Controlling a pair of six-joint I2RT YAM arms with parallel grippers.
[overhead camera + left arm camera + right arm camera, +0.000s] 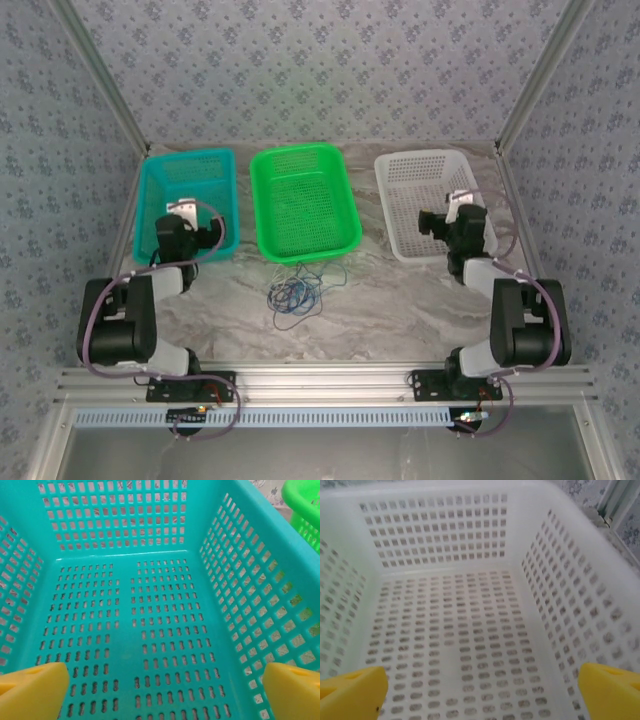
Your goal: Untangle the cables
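I will next pick up a single dark cable at the heap's edge (326, 287) with my right gripper to untangle it, leaving the other cables free.
The cables (293, 293) lie in a small tangled heap on the marble table, just in front of the green basket (303, 200); thin blue and dark loops show, with a pale strand barely visible among them. My left gripper (165, 690) hangs open over the floor of the teal basket (165, 555), its yellow fingertips (32, 687) wide apart with nothing between them. My right gripper (482, 690) is open above the floor of the white basket (470, 535), holding nothing. In the top view both arms reach forward over the baskets, far from the heap.
Three baskets stand in a row at the back: teal (188, 200) left, green middle, white (432, 200) right. Metal frame posts (100, 75) rise at the table's back corners. Bare marble (400, 310) lies between the arms.
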